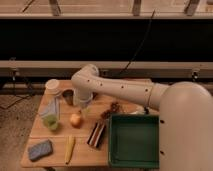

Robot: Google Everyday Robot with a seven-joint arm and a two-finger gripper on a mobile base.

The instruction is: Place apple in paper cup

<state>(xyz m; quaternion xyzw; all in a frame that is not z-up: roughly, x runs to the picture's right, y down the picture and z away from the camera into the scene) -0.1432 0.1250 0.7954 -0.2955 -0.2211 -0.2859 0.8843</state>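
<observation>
The gripper picks up the apple by its rounded sides next, to set it inside the paper cup (52, 86).
The apple (76, 119), small and yellowish-orange, lies on the wooden table (85, 156) left of centre. The white paper cup (52, 86) stands upright at the table's back left corner, a hand's width behind and left of the apple. My white arm reaches in from the right and bends down at its elbow. The gripper (83, 106) hangs open just behind and slightly right of the apple, close above the table, with nothing in it. Between the gripper and the paper cup stands a small dark cup (67, 95).
A green cup (51, 123) stands left of the apple, with a pale blue cloth (49, 107) behind it. A blue sponge (40, 149) and a long yellow item (69, 149) lie near the front edge. A dark packet (97, 134), brown bits (112, 109) and a green tray (134, 157) fill the right side.
</observation>
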